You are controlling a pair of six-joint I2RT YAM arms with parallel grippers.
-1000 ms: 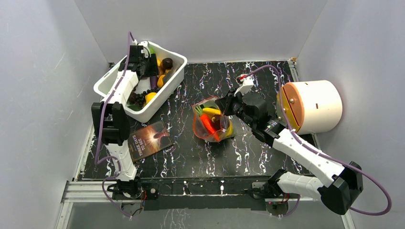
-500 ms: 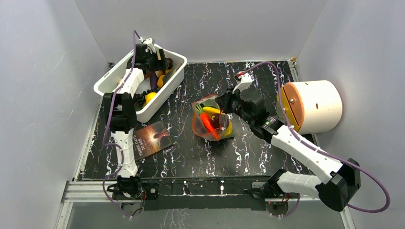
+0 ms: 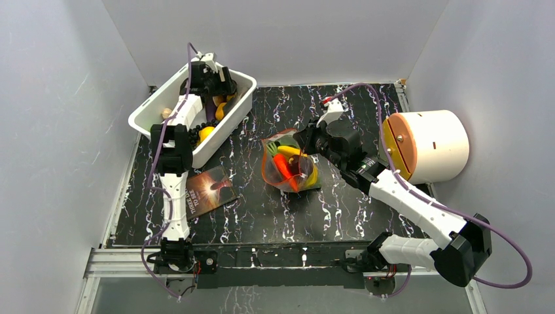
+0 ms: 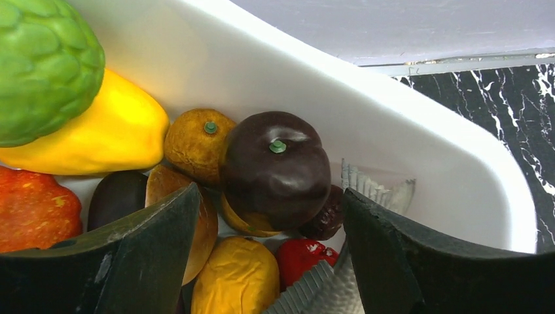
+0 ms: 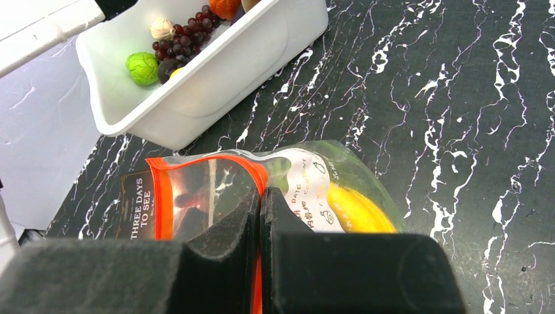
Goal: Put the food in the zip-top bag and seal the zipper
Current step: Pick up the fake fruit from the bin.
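Note:
I should close my left gripper. Closing now would hold the dark round fruit [image 4: 278, 170]. The fruit is between my fingers.
The zip-top bag [image 3: 288, 171] lies mid-table with its mouth open; inside are an orange carrot [image 3: 284, 168], a yellow banana [image 3: 313, 176] and a green piece [image 3: 277, 148]. My right gripper [image 3: 305, 140] is shut on the bag's red-orange zipper [image 5: 252, 167] and holds that edge up; the right wrist view shows my fingers [image 5: 262, 196] closed on the strip. My left gripper [image 3: 211, 80] is open inside the white tub [image 3: 141, 118]. In the left wrist view it [image 4: 268, 252] hangs open above a dark round fruit [image 4: 278, 170], a yellow-orange piece [image 4: 239, 278] and a red piece [image 4: 302, 258].
The tub also holds a green knobbly piece [image 4: 46, 65], a yellow piece [image 4: 98, 134] and dark grapes [image 5: 190, 33]. A dark booklet [image 3: 206, 190] lies left of the bag. A white cylinder with a tan face [image 3: 425, 145] stands at the right edge.
My left gripper has moved along the tub toward its far end. My right gripper has shifted slightly left and back, still holding the bag's mouth.

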